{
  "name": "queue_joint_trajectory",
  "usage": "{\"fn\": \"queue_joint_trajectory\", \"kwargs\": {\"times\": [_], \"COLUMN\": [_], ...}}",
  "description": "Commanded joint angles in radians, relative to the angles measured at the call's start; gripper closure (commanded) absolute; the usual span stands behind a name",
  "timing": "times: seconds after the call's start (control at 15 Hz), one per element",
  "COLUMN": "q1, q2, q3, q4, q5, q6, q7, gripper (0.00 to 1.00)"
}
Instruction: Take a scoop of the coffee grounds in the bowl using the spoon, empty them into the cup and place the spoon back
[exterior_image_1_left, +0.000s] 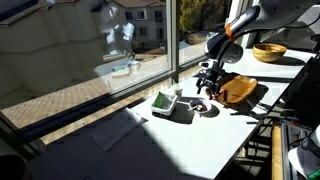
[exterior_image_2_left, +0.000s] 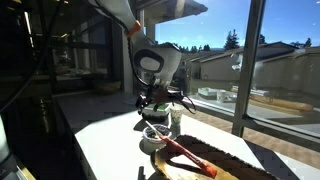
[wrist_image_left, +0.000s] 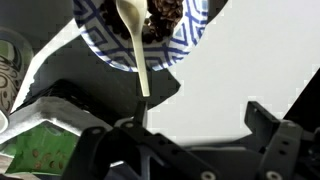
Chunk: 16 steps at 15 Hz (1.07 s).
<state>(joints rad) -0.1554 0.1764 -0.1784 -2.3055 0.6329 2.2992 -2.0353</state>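
Note:
Next, the gripper grabs the spoon by its handle, leaving its head free, to scoop coffee beans and empty them into the cup (wrist_image_left: 8, 70).
In the wrist view the small bowl (wrist_image_left: 190, 45) with a blue-patterned rim holds dark coffee beans (wrist_image_left: 165, 15). A pale spoon (wrist_image_left: 137, 50) lies with its head in the bowl and its handle pointing down toward my left finger. My gripper (wrist_image_left: 200, 115) is open wide, with the handle's end right at the left finger and nothing between the jaws. The white-and-green cup (wrist_image_left: 8, 70) is at the left edge. In both exterior views the gripper (exterior_image_1_left: 208, 80) (exterior_image_2_left: 160, 100) hangs just above the bowl (exterior_image_1_left: 199, 106) (exterior_image_2_left: 153, 133).
A green-and-white packet (wrist_image_left: 40, 150) (exterior_image_1_left: 165, 101) lies beside the bowl. A flat wooden tray (exterior_image_1_left: 238, 90) (exterior_image_2_left: 215, 168) carries a reddish stick-like item (exterior_image_2_left: 185, 152). A light wooden bowl (exterior_image_1_left: 268, 52) stands further back. A window pane runs close along the table.

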Motion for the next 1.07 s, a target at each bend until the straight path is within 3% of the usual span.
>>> {"fn": "queue_joint_trajectory", "kwargs": {"times": [0.0, 0.53, 0.6, 0.67, 0.8, 0.87, 1.0], "q1": [-0.043, -0.085, -0.086, -0.088, -0.089, -0.09, -0.095], "q2": [0.061, 0.152, 0.165, 0.177, 0.201, 0.214, 0.235], "q3": [0.036, 0.104, 0.113, 0.121, 0.135, 0.142, 0.155], "q4": [0.015, 0.042, 0.047, 0.054, 0.064, 0.069, 0.08], "q5": [0.032, 0.089, 0.094, 0.097, 0.093, 0.089, 0.085], "q6": [0.067, 0.149, 0.158, 0.163, 0.181, 0.195, 0.215], "q7": [-0.049, -0.081, -0.082, -0.08, -0.074, -0.073, -0.071], "gripper": [0.0, 0.0, 0.11, 0.11, 0.26, 0.38, 0.44]}}
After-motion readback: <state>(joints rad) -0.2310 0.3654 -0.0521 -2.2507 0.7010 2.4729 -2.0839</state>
